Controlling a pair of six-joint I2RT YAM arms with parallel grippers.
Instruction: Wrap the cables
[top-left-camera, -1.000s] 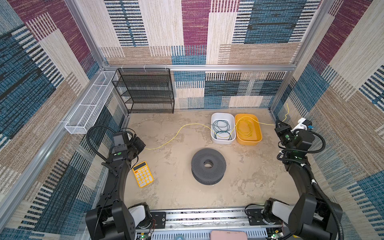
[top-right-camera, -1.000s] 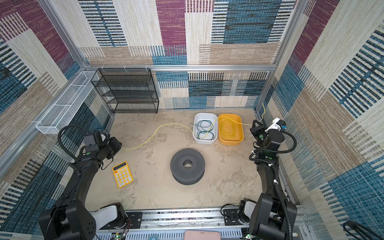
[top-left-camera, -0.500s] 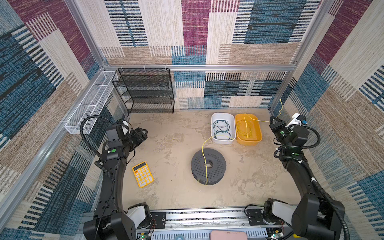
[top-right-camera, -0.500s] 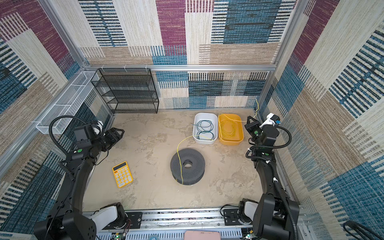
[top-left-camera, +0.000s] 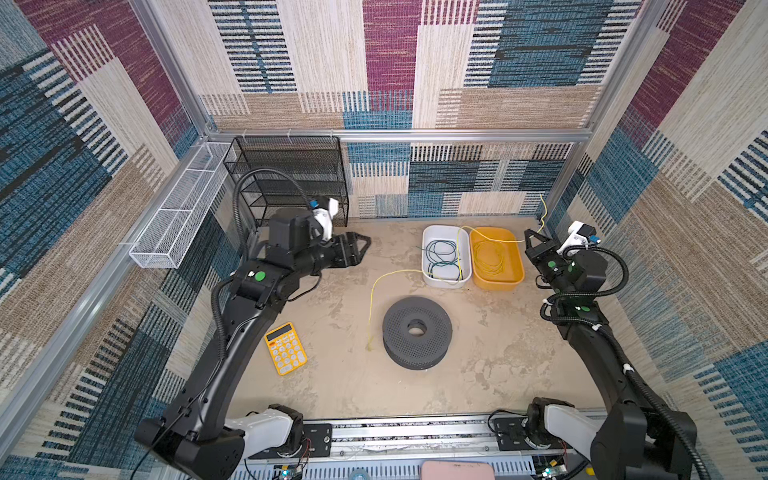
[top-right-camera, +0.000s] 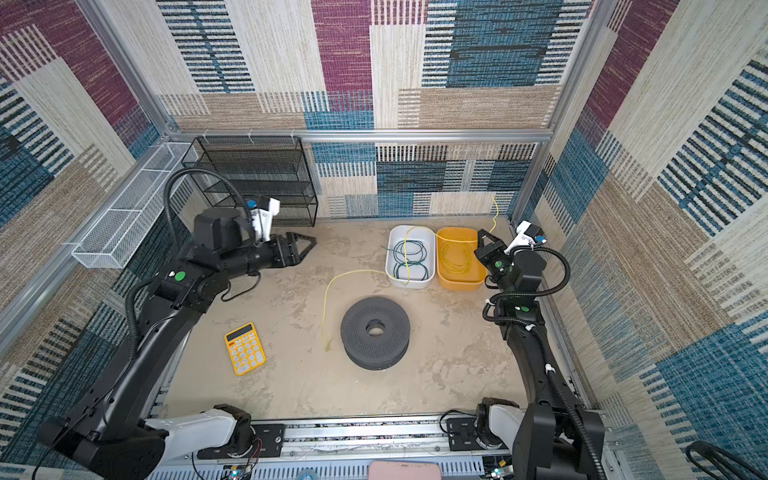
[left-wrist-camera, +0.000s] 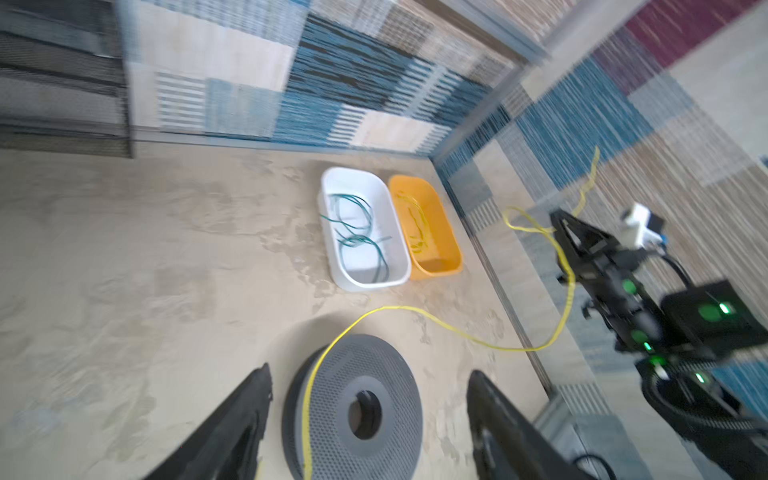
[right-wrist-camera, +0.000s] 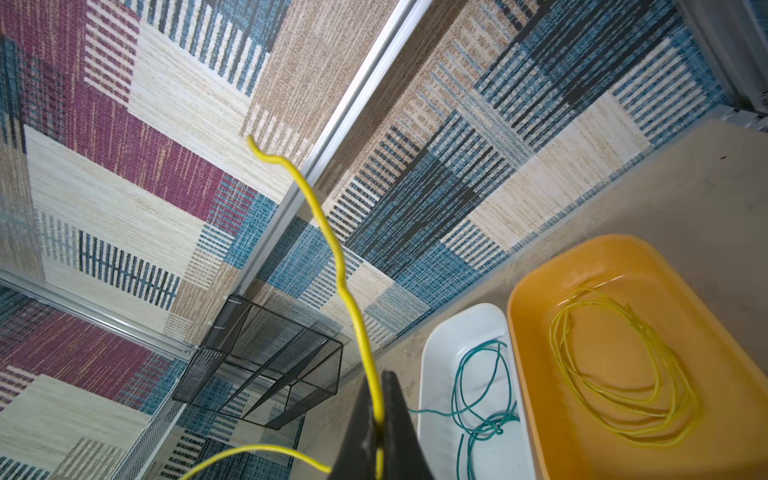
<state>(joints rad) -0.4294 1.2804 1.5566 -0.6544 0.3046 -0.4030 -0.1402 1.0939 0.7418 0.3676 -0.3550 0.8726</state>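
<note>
The yellow cable's middle is slack and away from my right gripper. My left gripper will grab the cable there next, so a span is left between both grippers to wrap.
A thin yellow cable (top-left-camera: 371, 303) runs from my right gripper (top-left-camera: 528, 233) over the white bin (top-left-camera: 428, 232) and hangs slack to the floor beside the grey spool (top-left-camera: 417, 332). In the right wrist view the right gripper (right-wrist-camera: 383, 376) is shut on this yellow cable (right-wrist-camera: 332, 245), whose short end sticks up past the tips. More yellow loops (right-wrist-camera: 623, 374) lie in the orange bin (top-left-camera: 494, 229). A dark green cable (top-left-camera: 442, 257) is coiled in the white bin. My left gripper (top-left-camera: 362, 249) is open and empty, raised left of the bins.
A yellow calculator (top-left-camera: 286, 348) lies on the floor at the front left. A black wire rack (top-left-camera: 291, 178) stands at the back left, and a white mesh basket (top-left-camera: 174, 216) hangs on the left wall. Patterned walls close in on three sides.
My left gripper opened and let go of the yellow cable, then swung up and toward the middle. The freed cable fell slack beside the spool. My right gripper moved back, still gripping.
</note>
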